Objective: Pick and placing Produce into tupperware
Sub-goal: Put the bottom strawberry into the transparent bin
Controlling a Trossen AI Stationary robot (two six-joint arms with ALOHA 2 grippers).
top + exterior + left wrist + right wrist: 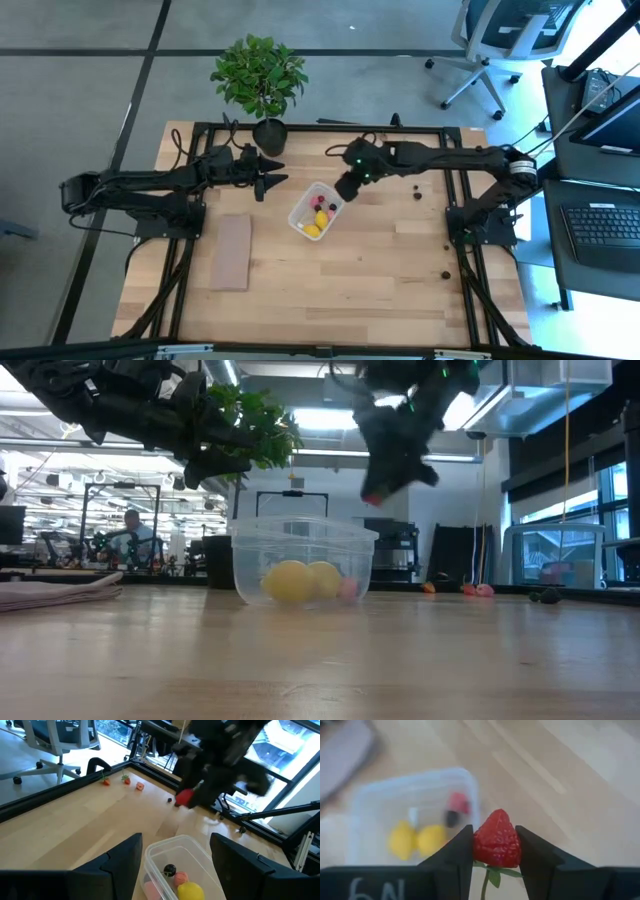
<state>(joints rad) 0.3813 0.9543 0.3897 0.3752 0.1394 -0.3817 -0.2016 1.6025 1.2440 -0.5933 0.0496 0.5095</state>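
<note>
My right gripper moves the strawberry toward the clear tub first. The red strawberry (497,840) hangs outside the tub's rim and would miss if released now.
The clear tupperware tub (316,209) stands on the wooden table near its middle, with two yellow pieces (417,840) and a few smaller pink and dark ones inside. My right gripper (347,188) hangs above the table just beyond the tub's far right corner, shut on a red toy strawberry (497,843). My left gripper (272,173) is open and empty, raised left of the tub. More small produce (122,780) lies on the table's far right part. My right gripper pinches the strawberry's two sides (479,845) between its two fingers, near its leafy green end (492,874). The fingers slant down toward the tub. The strawberry is lifted clear of the table, with its tip pointing away from the gripper.
A potted green plant (260,80) stands at the table's far edge. A flat tan folded cloth (232,252) lies left of the tub. Small dark pieces (446,272) lie near the right edge. A person (130,532) sits in the room behind.
</note>
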